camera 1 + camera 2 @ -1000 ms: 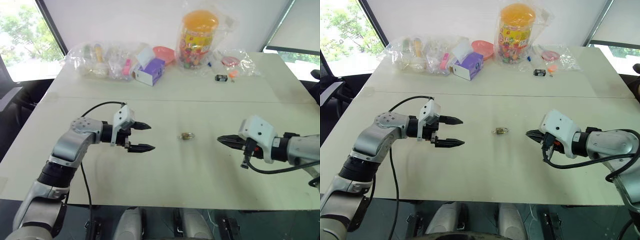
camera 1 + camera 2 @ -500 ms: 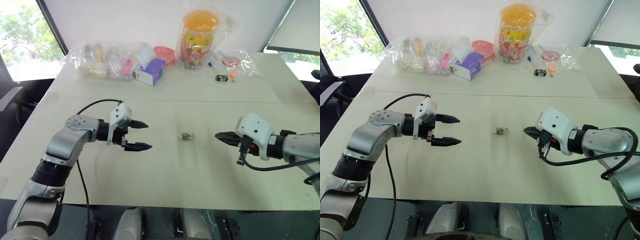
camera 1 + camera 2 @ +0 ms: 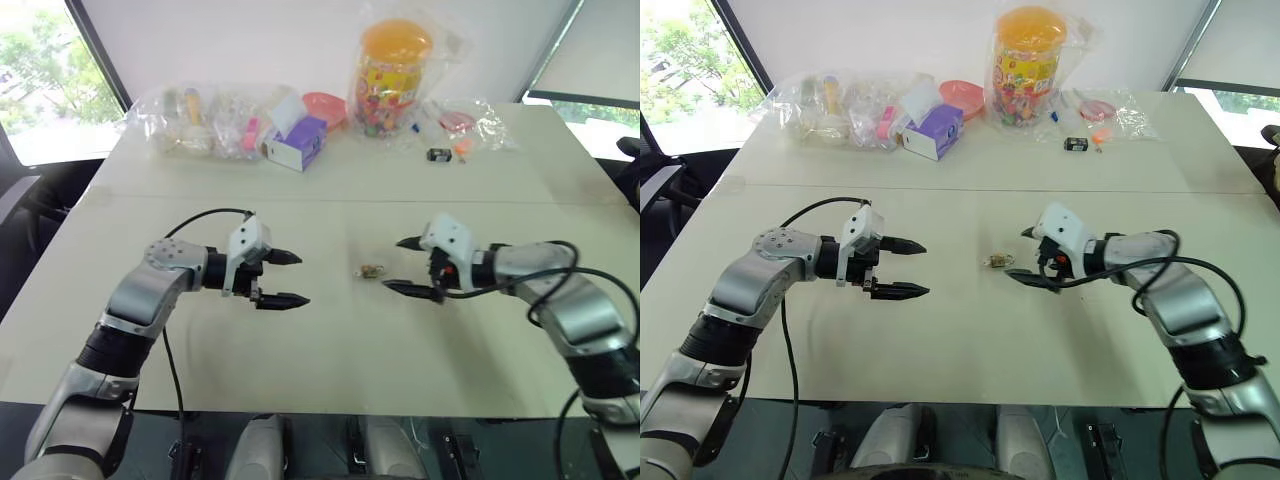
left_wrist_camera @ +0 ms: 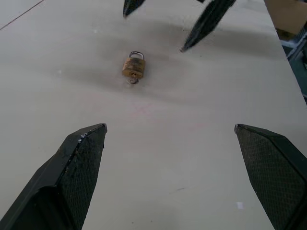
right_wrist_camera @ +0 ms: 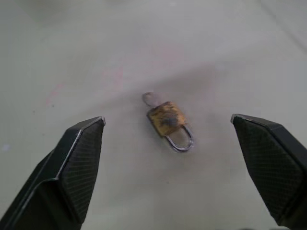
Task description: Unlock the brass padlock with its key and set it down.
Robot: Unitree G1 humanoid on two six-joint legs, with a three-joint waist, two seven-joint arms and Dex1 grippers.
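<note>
Next, my right gripper grabs the padlock by its brass body point(image 3: 371, 271) point(image 5: 166, 118), which leaves the key free to turn.
The brass padlock point(image 3: 372, 270) lies flat on the white table point(image 3: 330, 350) between my two grippers, with its thin shackle point(image 5: 180, 142) closed. A small silvery key head point(image 5: 148, 99) sticks out of the body's other end. My right gripper point(image 3: 392, 264) hovers just to the right of the lock, open wide and pointing at it. One of its fingers point(image 5: 76, 163) shows on each side of the lock without touching. My left gripper point(image 3: 300, 279) is open and empty. It stands off to the left and points toward the padlock point(image 4: 134, 66).
Along the table's far edge are clear bags of small items point(image 3: 200, 120), a purple and white box point(image 3: 297, 143), a pink bowl point(image 3: 325, 105) and a tall orange-lidded jar point(image 3: 392, 75). A small black object with an orange piece point(image 3: 440, 154) lies further right. A seam point(image 3: 330, 198) crosses the table.
My right gripper has come in from the right, close to the padlock, and has gone from shut to wide open. The left gripper has stayed where it was.
</note>
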